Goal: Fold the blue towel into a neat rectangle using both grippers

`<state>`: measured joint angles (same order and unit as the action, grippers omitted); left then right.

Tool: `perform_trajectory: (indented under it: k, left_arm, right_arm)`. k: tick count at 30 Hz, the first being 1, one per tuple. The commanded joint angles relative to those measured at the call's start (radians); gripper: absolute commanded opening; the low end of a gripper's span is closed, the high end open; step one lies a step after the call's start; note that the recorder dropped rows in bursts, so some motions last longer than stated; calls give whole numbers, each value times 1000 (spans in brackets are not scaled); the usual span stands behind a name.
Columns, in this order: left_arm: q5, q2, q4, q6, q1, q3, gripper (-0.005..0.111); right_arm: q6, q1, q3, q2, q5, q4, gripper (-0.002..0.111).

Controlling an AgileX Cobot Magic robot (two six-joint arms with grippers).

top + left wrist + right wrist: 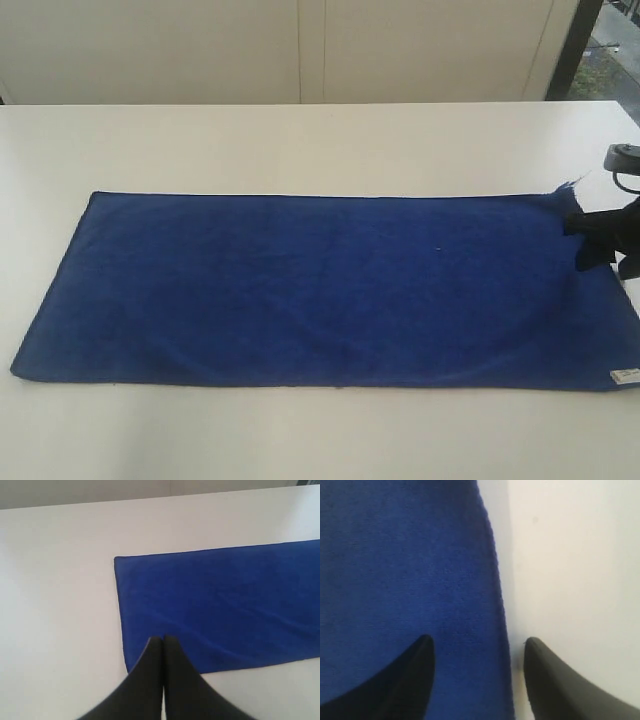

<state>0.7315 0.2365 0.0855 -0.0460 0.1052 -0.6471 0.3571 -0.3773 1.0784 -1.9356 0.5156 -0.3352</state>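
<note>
Next, my right gripper grabs the blue towel [320, 290] by its short edge [590, 240] beside the frayed corner, to fold the towel over on itself.
The blue towel [320, 285] lies spread flat and long across the white table [300, 140], with a white tag [625, 376] at its near right corner and a frayed thread [568, 187] at its far right corner. My right gripper [600, 245] is at the towel's right short edge. In the right wrist view it [477, 642] is open and straddles that edge, one finger over the towel [405, 570] and the other over bare table. My left gripper [163, 638] is shut with nothing in it, held back from the towel [225, 605]. The exterior view does not show it.
Pale cabinet panels [300, 50] stand behind the table's far edge. A grey fitting [625, 155] shows at the right border above the right gripper. Bare table surrounds the towel on all sides.
</note>
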Motion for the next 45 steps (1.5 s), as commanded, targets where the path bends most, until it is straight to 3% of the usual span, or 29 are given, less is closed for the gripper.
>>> perform_trajectory:
  k: [1,13,20,25,35,45]
  left_arm:
    - [2,-7,1,1,7,8,0]
    - [2,-7,1,1,7,8,0]
    - [2,-7,1,1,7,8,0]
    - [2,-7,1,1,7,8,0]
    - [2,-7,1,1,7,8,0]
    - [2,-7,1,1,7,8,0]
  right_arm:
    - [42,-3,4,-14,0,-1,52]
    - [66,-3,2,-80,48,11,48]
    - [66,-3,2,-82,61,17,16]
    - [66,-3,2,-82,66,17,0]
    - [-20,-18,10,-21,54,85,0]
    - [-137,-120,81,-16,65,210,0]
